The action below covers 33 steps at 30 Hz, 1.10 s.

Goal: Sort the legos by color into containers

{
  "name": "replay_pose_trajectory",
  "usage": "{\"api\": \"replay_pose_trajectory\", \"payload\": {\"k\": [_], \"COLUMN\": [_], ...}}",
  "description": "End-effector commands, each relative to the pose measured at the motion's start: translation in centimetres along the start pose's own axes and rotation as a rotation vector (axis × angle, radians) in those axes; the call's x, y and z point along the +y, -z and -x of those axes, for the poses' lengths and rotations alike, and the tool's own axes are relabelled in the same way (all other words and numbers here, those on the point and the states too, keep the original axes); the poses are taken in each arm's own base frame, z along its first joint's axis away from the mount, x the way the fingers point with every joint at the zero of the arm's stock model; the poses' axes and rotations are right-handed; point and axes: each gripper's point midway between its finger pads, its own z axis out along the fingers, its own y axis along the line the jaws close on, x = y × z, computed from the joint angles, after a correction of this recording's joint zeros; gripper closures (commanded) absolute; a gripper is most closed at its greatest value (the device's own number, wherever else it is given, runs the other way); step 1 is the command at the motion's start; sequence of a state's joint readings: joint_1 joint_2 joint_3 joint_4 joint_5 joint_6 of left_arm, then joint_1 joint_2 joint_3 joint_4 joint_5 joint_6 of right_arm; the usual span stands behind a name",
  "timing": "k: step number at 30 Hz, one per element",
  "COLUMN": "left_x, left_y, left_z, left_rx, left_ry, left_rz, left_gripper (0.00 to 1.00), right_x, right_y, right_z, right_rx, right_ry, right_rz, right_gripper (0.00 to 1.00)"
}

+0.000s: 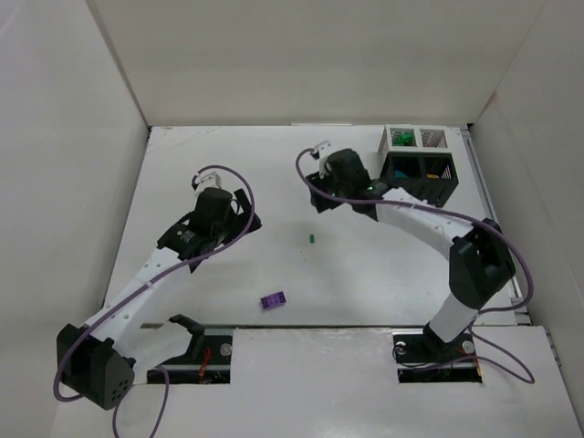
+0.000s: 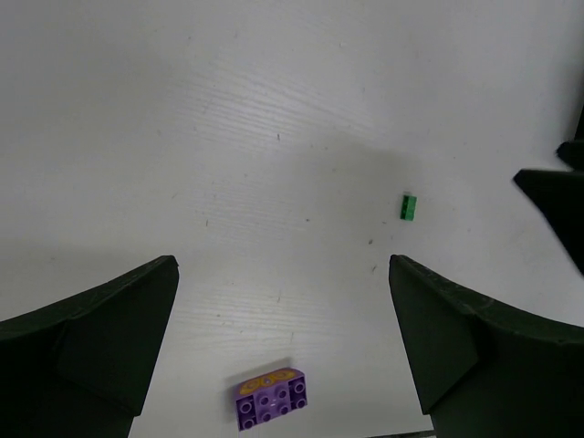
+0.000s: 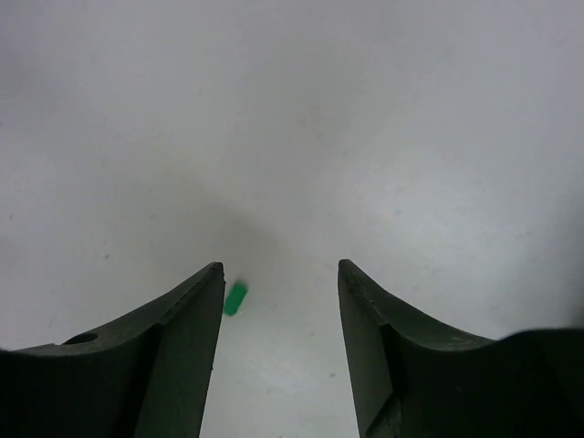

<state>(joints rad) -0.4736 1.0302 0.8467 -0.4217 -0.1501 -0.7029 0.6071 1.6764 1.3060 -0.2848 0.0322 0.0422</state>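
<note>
The right gripper picks up the small green lego (image 1: 312,238) (image 3: 235,298) by its long sides next, to sort it with the green legos.
A small green lego (image 1: 312,239) lies mid-table; it also shows in the left wrist view (image 2: 410,207) and in the right wrist view (image 3: 235,298), just beside my right gripper's left finger (image 3: 173,347). A purple lego (image 1: 272,299) lies nearer the front, low in the left wrist view (image 2: 271,398). The containers (image 1: 418,161) stand at the far right; one white bin holds green legos (image 1: 400,139). My left gripper (image 1: 242,215) (image 2: 281,266) is open and empty above the table. My right gripper (image 1: 339,205) (image 3: 280,266) is open and empty, left of the containers.
White walls close the table on the left, back and right. A white board covers the front edge between the arm bases (image 1: 310,365). The right arm's cable (image 1: 429,214) loops in front of the black bins.
</note>
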Motion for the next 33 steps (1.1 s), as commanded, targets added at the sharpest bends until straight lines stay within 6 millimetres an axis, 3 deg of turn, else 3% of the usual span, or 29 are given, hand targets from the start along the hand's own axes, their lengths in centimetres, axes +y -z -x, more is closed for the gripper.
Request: {"api": "replay_pose_trajectory", "payload": {"k": [1, 4, 8, 19, 23, 24, 33], "left_x": [0.9, 1.0, 1.4, 1.6, 1.5, 1.6, 1.2], "left_y": [0.8, 1.2, 1.3, 2.3, 2.7, 2.7, 2.2], "left_z": [-0.4, -1.0, -1.6, -1.8, -1.4, -1.4, -1.3], "left_rx": [-0.009, -0.003, 0.003, -0.007, -0.021, -0.021, -0.013], "left_ry": [0.051, 0.062, 0.062, 0.067, 0.068, 0.059, 0.049], "left_rz": [0.005, -0.02, -0.026, -0.052, -0.051, -0.051, -0.055], "left_gripper": [0.0, 0.0, 0.0, 0.0, 0.0, 0.0, 0.0], "right_x": [3.3, 5.7, 6.9, 5.9, 6.3, 6.4, 6.1], "right_y": [-0.3, -1.6, -2.2, -4.9, -5.8, -5.8, -4.6], "right_z": [-5.1, -8.5, -9.0, -12.7, -13.8, -13.8, -13.6], "right_rx": [0.139, 0.227, 0.228, 0.301, 0.33, 0.33, 0.315], "right_ry": [-0.026, -0.019, -0.02, -0.091, -0.109, -0.118, -0.117], "right_rz": [0.001, 0.001, -0.013, -0.113, -0.105, -0.106, -0.126], "right_gripper": [0.42, 0.42, 0.42, 0.47, 0.57, 0.64, 0.83]}}
